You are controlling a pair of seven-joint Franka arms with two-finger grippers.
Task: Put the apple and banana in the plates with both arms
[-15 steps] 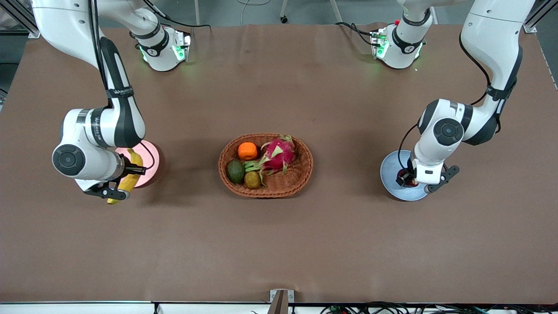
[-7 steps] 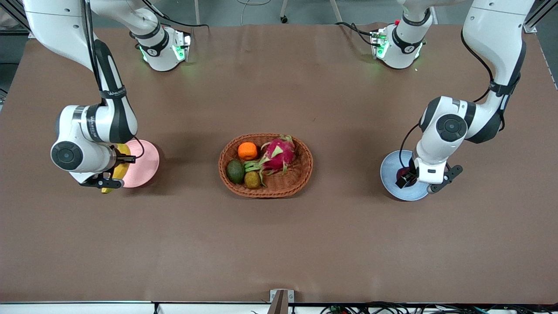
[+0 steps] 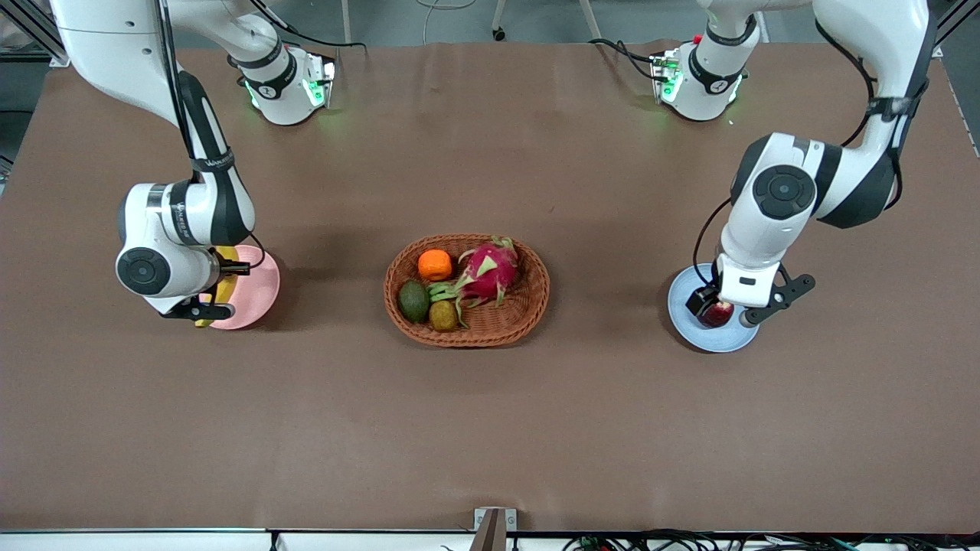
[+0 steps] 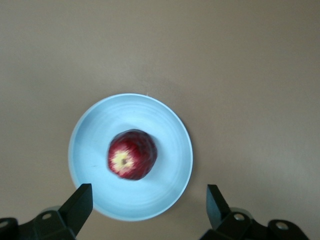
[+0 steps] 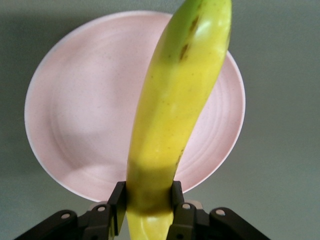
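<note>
The banana lies just across the pink plate beneath my right gripper and would rest in place, so it is now time to let go.
The dark red apple lies in the middle of the light blue plate, toward the left arm's end of the table; it also shows in the front view on that plate. My left gripper is open and empty, held above the plate's edge, clear of the apple. My right gripper is shut on the yellow banana near one end. It holds the banana in the air over the pale pink plate. In the front view the banana hangs over the pink plate.
An oval brown wicker basket stands mid-table between the two plates. It holds a pink dragon fruit, an orange, a dark green avocado and a small brown fruit. Bare brown tabletop surrounds the plates.
My right gripper has carried the banana from past the pink plate's edge to over the plate. My left gripper has let go of the apple and risen above the blue plate.
</note>
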